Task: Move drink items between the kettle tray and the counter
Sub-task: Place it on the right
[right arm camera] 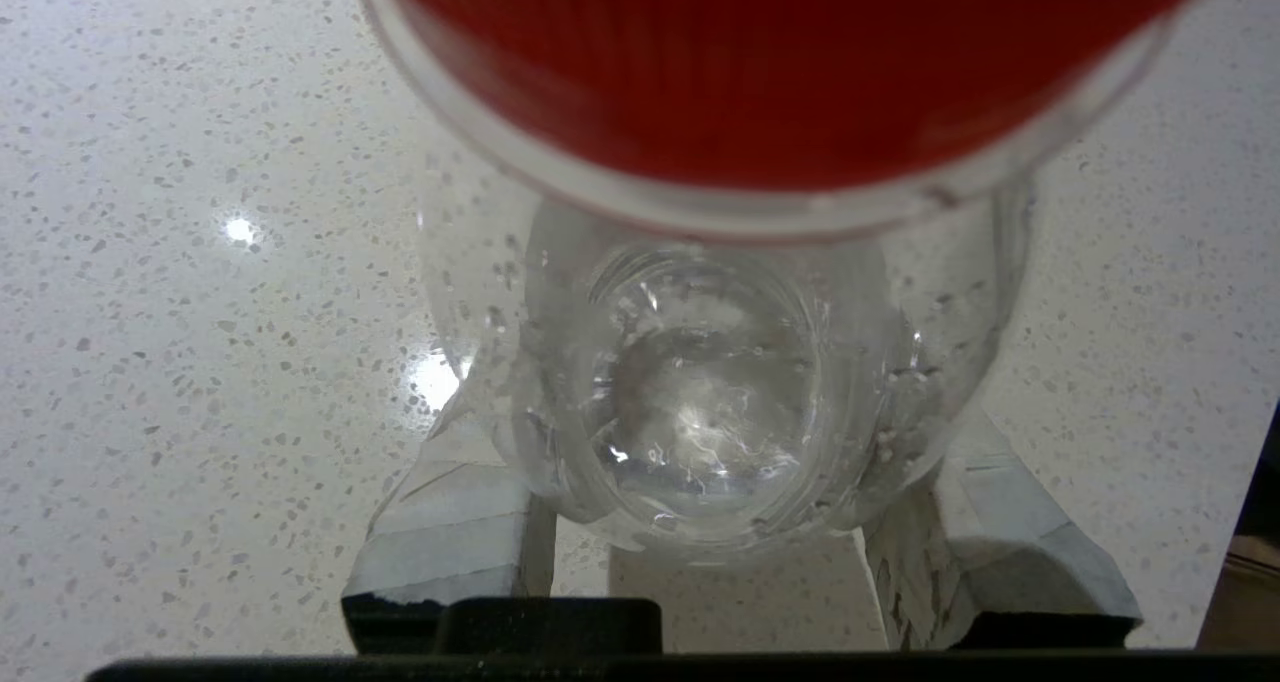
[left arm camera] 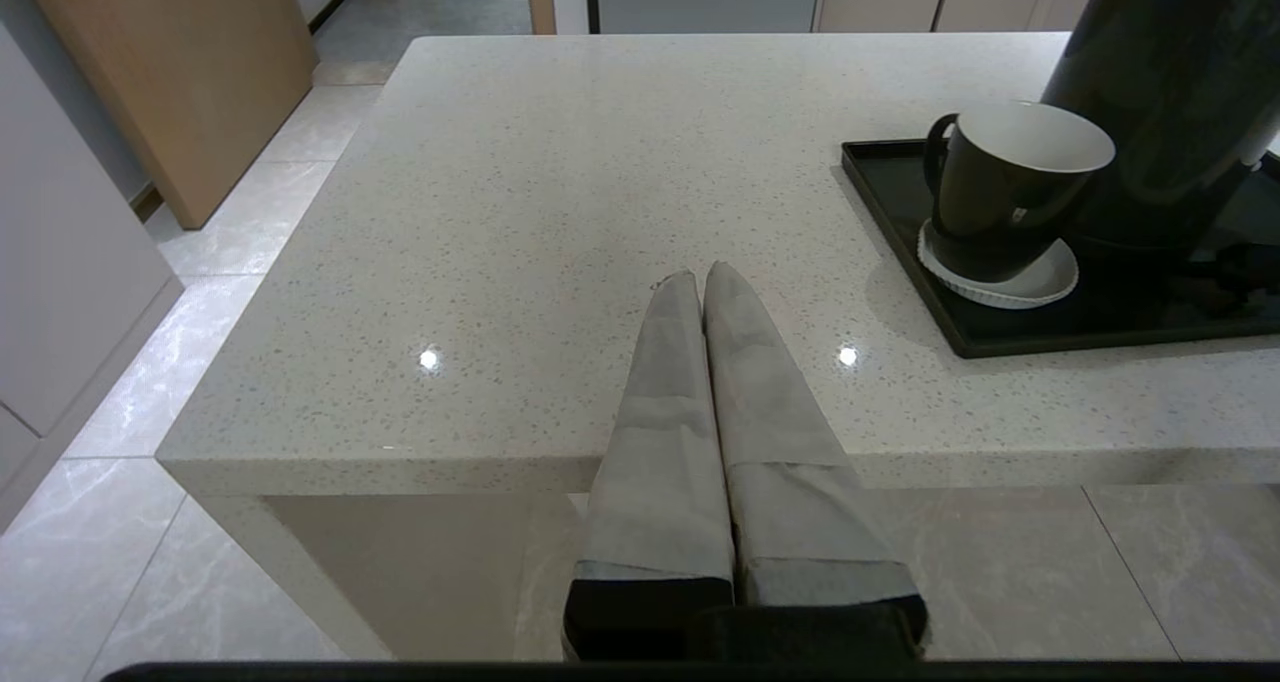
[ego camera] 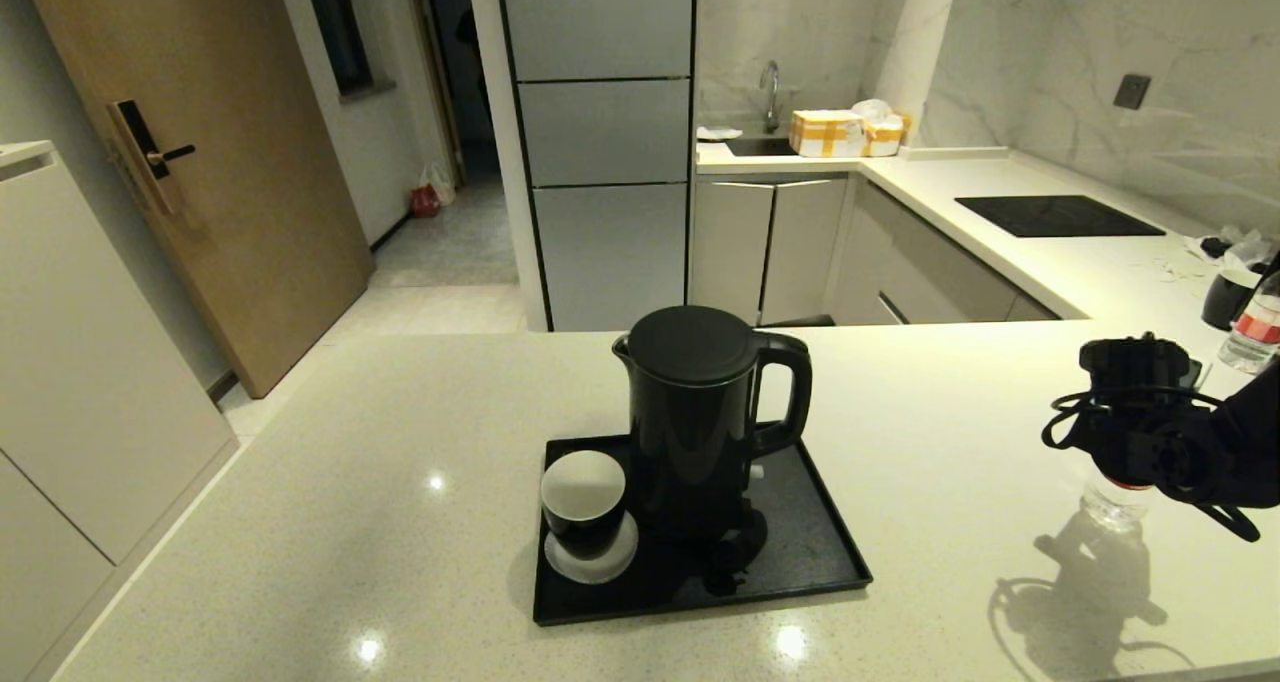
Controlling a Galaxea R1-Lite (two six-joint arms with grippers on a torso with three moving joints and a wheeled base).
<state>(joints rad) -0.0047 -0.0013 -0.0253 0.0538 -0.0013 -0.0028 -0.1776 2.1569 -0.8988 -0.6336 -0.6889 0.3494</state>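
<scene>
The bottle's base (ego camera: 1113, 519) (right arm camera: 714, 424) is at the surface of the cream counter. My right gripper needs to let go of the bottle, which would stand there.
The glossy black kettle (ego camera: 695, 412) stands on the black tray (ego camera: 820, 552) in the middle of the cream counter (ego camera: 400, 522). Out at the right, my right gripper (ego camera: 1130, 442) comes down over a clear water bottle (ego camera: 1113, 502). In the right wrist view the red-capped bottle (right arm camera: 700, 402) fills the space between the fingers (right arm camera: 450, 522), which press on its sides. Its base is at the counter surface; I cannot tell whether it touches. My left gripper (left arm camera: 700, 274) is shut and empty, held over the counter's near left edge, apart from the kettle (left arm camera: 1170, 102).
A black cup on a white saucer (ego camera: 583, 507) shares the tray, left of the kettle. A second bottle with a red-white label (ego camera: 1255, 332) and a black mug (ego camera: 1228, 297) stand at the far right. The black cooktop panel (ego camera: 1055, 215) lies behind.
</scene>
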